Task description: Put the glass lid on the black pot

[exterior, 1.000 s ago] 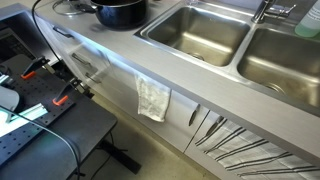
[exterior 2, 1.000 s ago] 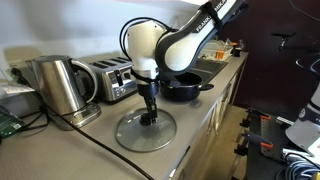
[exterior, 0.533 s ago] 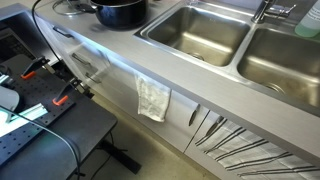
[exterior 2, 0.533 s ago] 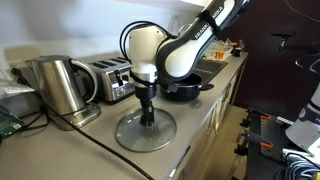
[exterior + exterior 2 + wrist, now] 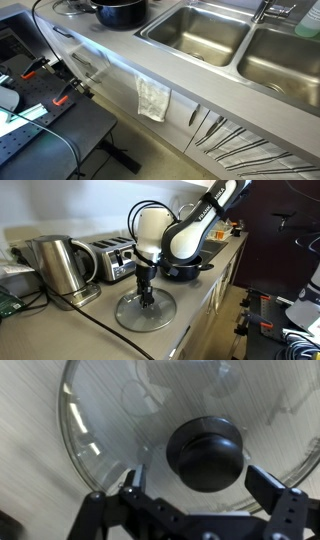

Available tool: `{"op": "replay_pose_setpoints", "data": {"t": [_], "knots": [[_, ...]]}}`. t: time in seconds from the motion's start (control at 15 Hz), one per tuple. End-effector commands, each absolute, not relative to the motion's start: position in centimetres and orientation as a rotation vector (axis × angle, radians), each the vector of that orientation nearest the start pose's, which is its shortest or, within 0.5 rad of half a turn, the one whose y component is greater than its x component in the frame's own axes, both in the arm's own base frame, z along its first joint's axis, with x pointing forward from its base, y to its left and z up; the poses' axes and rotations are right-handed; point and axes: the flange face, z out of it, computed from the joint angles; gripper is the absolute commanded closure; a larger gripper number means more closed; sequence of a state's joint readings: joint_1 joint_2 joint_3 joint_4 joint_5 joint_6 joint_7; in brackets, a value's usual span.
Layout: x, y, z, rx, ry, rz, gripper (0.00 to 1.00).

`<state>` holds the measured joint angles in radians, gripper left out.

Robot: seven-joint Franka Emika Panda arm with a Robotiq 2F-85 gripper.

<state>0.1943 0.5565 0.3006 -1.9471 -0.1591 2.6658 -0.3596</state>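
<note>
My gripper grips the glass lid by its black middle knob (image 5: 208,454) next, so the lid can then be lifted off the countertop and carried to the black pot.
The glass lid (image 5: 145,310) lies flat on the grey counter, round, clear, with a thin metal rim and a black knob (image 5: 205,452) in its middle. My gripper (image 5: 146,298) stands straight down over the knob. In the wrist view the gripper (image 5: 200,478) is open, one finger on each side of the knob, apart from it. The black pot (image 5: 182,268) sits further along the counter behind the arm. It also shows at the top of an exterior view (image 5: 121,12), open and glossy.
A steel kettle (image 5: 57,265) and a toaster (image 5: 112,258) stand by the wall behind the lid. Two steel sink basins (image 5: 200,32) lie beyond the pot. A white cloth (image 5: 153,98) hangs from the counter's front edge.
The arm has leaned a little toward the pot side above the lid; the gripper stays down at the knob. Lid and pot have not moved.
</note>
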Motion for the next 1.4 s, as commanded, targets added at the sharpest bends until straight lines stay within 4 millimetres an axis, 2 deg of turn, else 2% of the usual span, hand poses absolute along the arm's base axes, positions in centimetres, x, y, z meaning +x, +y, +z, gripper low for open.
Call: {"op": "replay_pose_setpoints", "data": {"t": [0.0,0.47,1.0,1.07,1.13,1.27,1.33], "knots": [[54.8,28.7,23.3,-2.65,-1.361,-0.361,0.0],[54.2,27.5,24.0,-2.596,-1.351,-0.406,0.0],[54.0,27.0,22.8,-2.614,-1.36,-0.359,0.0],[53.9,27.0,22.8,-2.613,-1.36,-0.36,0.11],[53.9,27.0,22.8,-2.612,-1.361,-0.36,0.28],[53.9,27.0,22.8,-2.611,-1.362,-0.362,0.41],[53.9,27.0,22.9,-2.611,-1.362,-0.364,0.51]]}}
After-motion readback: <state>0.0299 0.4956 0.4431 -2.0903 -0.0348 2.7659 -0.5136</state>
